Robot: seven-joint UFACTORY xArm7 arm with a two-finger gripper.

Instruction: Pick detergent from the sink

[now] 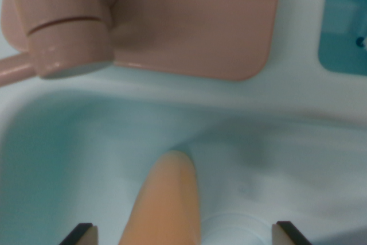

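Note:
The orange bottle should next be grabbed with my gripper by its body below the tapered tip (160, 225), and this will pick the detergent from the sink (69, 153).
An orange, tapered detergent bottle (167, 199) lies in the pale blue sink (69, 153), its narrow end pointing up the picture. My gripper (183, 234) is open. Only its two dark-edged fingertips (80, 234) show, at the bottom corners, one on each side of the bottle and apart from it. A white rounded part (235, 228) sits just to the wrist view's right of the bottle. I cannot tell whether it belongs to the bottle or to the sink. The bottle's lower end is cut off by the frame.
A pink faucet's handle (69, 44) overhangs the sink's back edge at the upper left, mounted on a pink base plate (200, 32). A teal panel (344, 27) sits at the upper right. The sink's back wall (241, 124) rises just beyond the bottle.

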